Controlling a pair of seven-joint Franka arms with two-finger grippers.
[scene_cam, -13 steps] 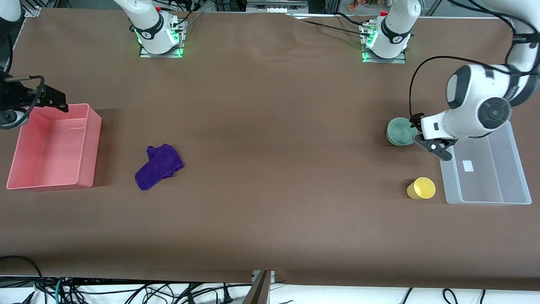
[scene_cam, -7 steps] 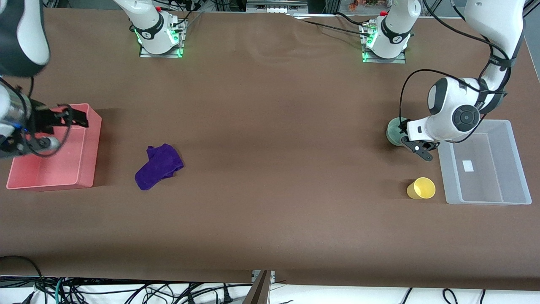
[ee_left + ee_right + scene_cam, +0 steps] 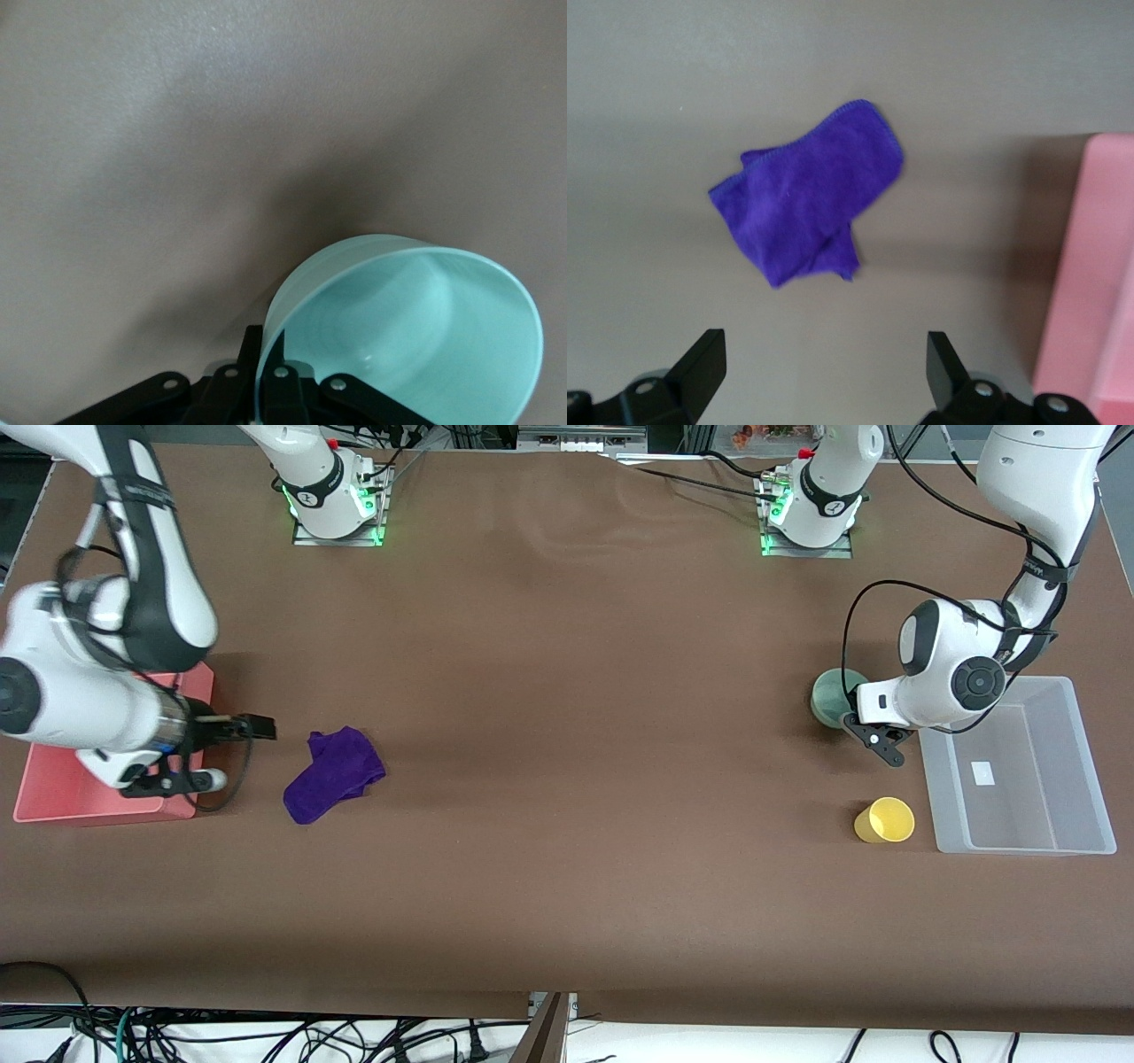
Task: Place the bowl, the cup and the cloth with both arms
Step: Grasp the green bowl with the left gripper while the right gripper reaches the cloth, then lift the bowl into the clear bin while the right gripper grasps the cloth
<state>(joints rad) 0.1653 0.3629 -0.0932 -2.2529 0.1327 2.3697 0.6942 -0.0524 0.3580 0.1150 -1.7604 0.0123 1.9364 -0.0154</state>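
The purple cloth needs to go in the pink bin, so my right gripper will next grab the cloth by its loose pointed corner.
The mint-green bowl is at the left arm's end of the table, beside the clear bin. My left gripper is shut on its rim, one finger inside and one outside, as the left wrist view shows of the gripper and the bowl. The yellow cup stands nearer the front camera, untouched. The purple cloth lies crumpled near the pink bin. My right gripper is open and empty, high over the table beside the cloth. The right wrist view shows the gripper and the cloth.
A pink bin sits at the right arm's end of the table, partly covered by the right arm; it also shows in the right wrist view. A clear plastic bin sits at the left arm's end, next to the cup and bowl.
My right arm swung from over the pink bin out toward the cloth. My left gripper came down from above the bowl onto its rim.
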